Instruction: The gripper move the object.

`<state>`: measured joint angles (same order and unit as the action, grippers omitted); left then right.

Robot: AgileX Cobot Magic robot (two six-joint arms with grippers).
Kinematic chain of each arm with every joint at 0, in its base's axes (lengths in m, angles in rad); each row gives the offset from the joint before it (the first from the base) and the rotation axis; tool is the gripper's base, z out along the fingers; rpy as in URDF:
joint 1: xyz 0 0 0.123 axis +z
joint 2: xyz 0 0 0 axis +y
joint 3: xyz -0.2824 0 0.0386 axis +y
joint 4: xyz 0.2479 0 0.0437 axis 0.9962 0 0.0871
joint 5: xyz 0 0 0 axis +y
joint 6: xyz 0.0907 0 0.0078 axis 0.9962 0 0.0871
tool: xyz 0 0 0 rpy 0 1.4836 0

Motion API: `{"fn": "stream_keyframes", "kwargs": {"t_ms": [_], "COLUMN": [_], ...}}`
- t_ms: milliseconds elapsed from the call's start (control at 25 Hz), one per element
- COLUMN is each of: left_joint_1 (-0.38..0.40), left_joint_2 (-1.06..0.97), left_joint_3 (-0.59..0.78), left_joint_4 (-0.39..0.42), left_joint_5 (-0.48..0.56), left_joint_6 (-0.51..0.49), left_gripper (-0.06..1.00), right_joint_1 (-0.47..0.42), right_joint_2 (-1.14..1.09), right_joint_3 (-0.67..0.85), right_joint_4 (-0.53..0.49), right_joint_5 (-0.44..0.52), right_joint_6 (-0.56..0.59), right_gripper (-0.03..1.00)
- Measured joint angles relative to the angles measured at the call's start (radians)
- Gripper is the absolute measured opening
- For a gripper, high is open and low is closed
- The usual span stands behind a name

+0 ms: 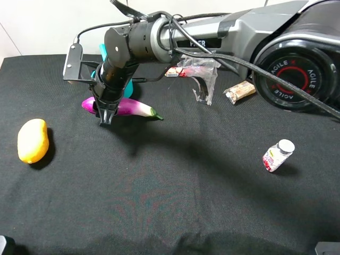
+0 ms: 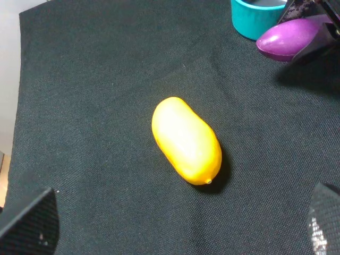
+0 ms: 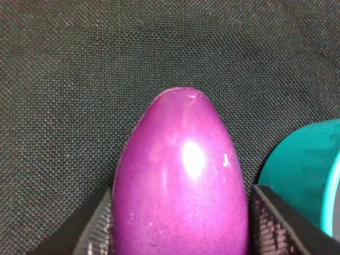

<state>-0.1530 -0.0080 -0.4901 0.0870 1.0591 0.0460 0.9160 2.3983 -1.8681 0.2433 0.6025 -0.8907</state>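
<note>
The eggplant's rounded end hangs a little above the black cloth between the low fingers of my right gripper, so the eggplant would drop a short way onto the cloth if I opened it now.
The glossy magenta-purple eggplant (image 1: pixel 133 108) is held with its rounded end a little above the black cloth, its green stem pointing right. It also shows in the left wrist view (image 2: pixel 289 40). My right gripper (image 1: pixel 106 118) reaches across to the left side and points down over the eggplant's rounded purple end. In the right wrist view the eggplant (image 3: pixel 180 180) fills the space between the black fingers (image 3: pixel 101 228), which press on both its sides. The right gripper (image 3: pixel 180 223) is shut on it. My left gripper (image 2: pixel 175 228) is open and empty, above the cloth near the mango.
A teal pot (image 1: pixel 127 87) stands just behind the eggplant, close to the right fingers (image 3: pixel 303 170). A yellow mango (image 1: pixel 33 140) lies at the left. A small white-capped bottle (image 1: pixel 278 155) stands at the right. A clear plastic bag (image 1: pixel 204 74) and a wrapped bar (image 1: pixel 240 91) lie at the back.
</note>
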Motion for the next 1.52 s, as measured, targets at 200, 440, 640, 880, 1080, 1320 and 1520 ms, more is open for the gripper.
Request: {"fn": "stream_keyframes", "kwargs": {"t_ms": [200,440,640,880,1080,1320,1520], "left_joint_1": [0.0,0.0,0.0,0.0,0.0,0.0,0.0], "left_joint_2": [0.0,0.0,0.0,0.0,0.0,0.0,0.0], "left_joint_3": [0.0,0.0,0.0,0.0,0.0,0.0,0.0], "left_joint_4": [0.0,0.0,0.0,0.0,0.0,0.0,0.0], "left_joint_5": [0.0,0.0,0.0,0.0,0.0,0.0,0.0], "left_joint_6": [0.0,0.0,0.0,0.0,0.0,0.0,0.0], "left_gripper": [0.99,0.99,0.99,0.99,0.99,0.99,0.99], "right_joint_1": [0.0,0.0,0.0,0.0,0.0,0.0,0.0], "right_joint_2": [0.0,0.0,0.0,0.0,0.0,-0.002,-0.024], "right_joint_3": [0.0,0.0,0.0,0.0,0.0,0.0,0.0], "right_joint_4": [0.0,0.006,0.01,0.014,0.014,0.015,0.016], "right_joint_5": [0.0,0.0,0.0,0.0,-0.002,-0.008,-0.008], "right_joint_6": [0.0,0.0,0.0,0.0,0.0,0.03,0.034], "right_gripper": [0.39,0.41,0.53,0.54,0.54,0.61,0.62]}}
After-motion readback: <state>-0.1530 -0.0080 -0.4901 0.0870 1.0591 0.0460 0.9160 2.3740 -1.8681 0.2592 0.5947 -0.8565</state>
